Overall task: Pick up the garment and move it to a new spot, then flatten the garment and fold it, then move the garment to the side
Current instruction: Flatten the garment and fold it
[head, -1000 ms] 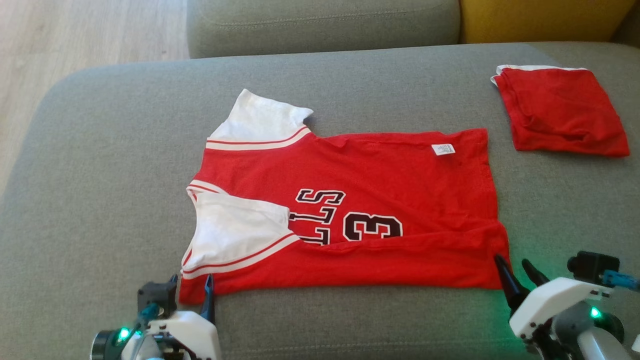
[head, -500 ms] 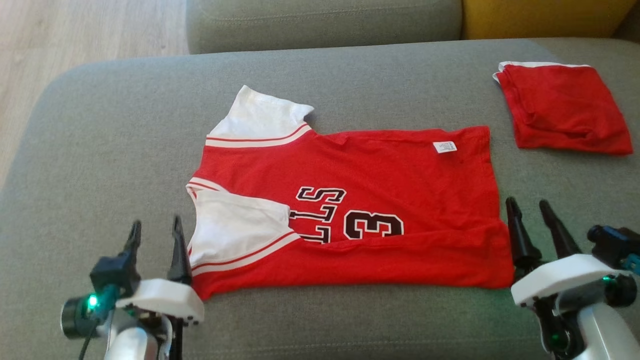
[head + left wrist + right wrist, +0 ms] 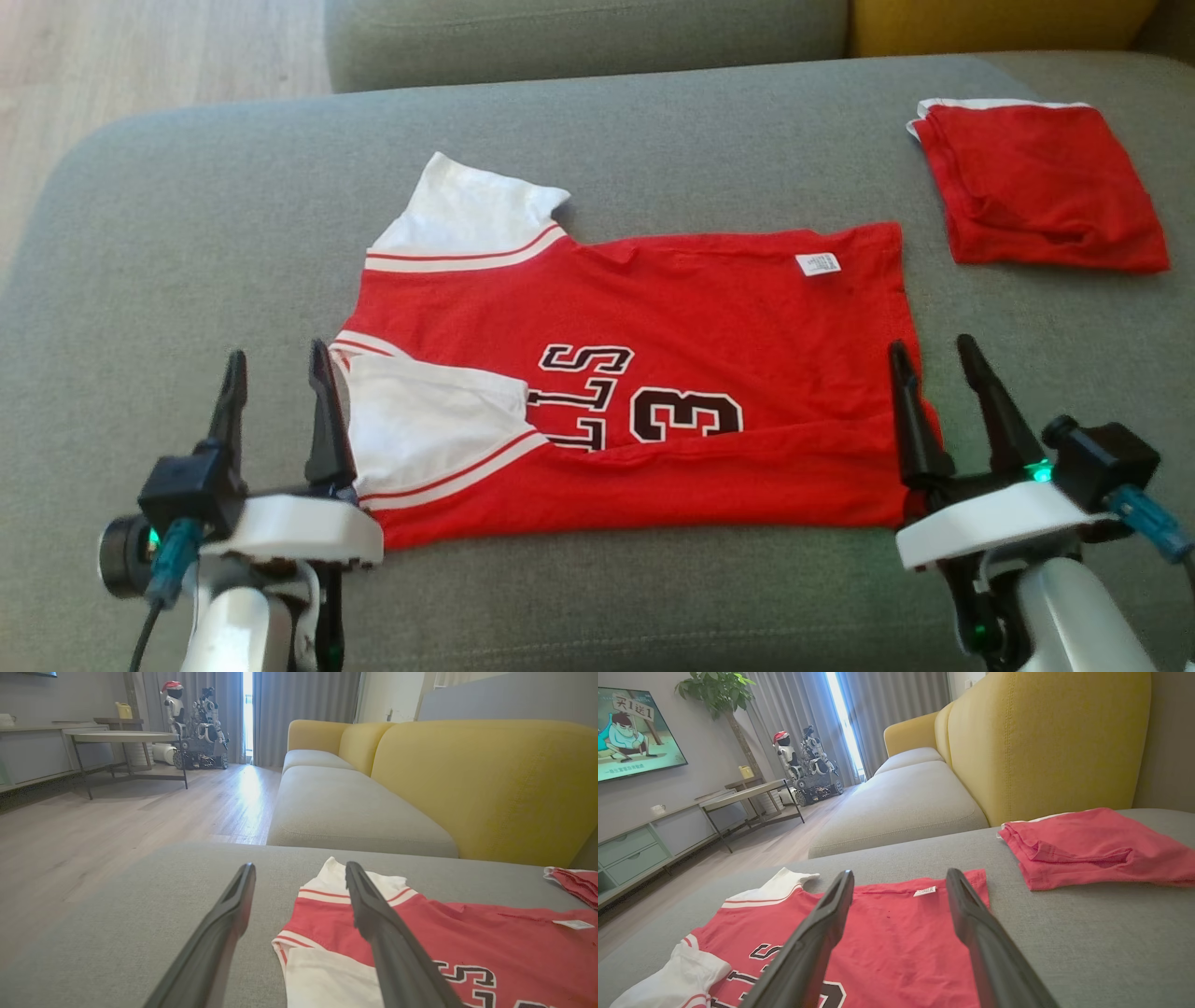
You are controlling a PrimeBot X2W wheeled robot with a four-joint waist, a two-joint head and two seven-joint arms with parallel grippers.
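The jersey still has to be folded lengthwise over its lettering (image 3: 683, 413). For that, my right gripper needs to grab it next by the hem corner near the white tag (image 3: 888, 235).
The garment (image 3: 653, 373) is a red jersey with white sleeves and black lettering, spread on the grey sofa seat (image 3: 187, 233), its near long edge folded over. It also appears in the left wrist view (image 3: 467, 933) and the right wrist view (image 3: 896, 933). My left gripper (image 3: 275, 369) stands open just left of the near white sleeve, holding nothing. My right gripper (image 3: 932, 355) stands open over the jersey's right hem, empty, its left finger above the red cloth.
A second red garment (image 3: 1041, 187), folded, lies at the seat's far right (image 3: 1097, 847). Another grey seat (image 3: 588, 33) and a yellow cushion (image 3: 999, 23) sit behind. Wooden floor (image 3: 140, 47) lies to the left. A table (image 3: 121, 737) and a robot figure (image 3: 196, 728) stand far off.
Both grippers have risen from the jersey's near corners and moved forward, now level with its side edges. The right gripper opened fully. The camera view shifted slightly.
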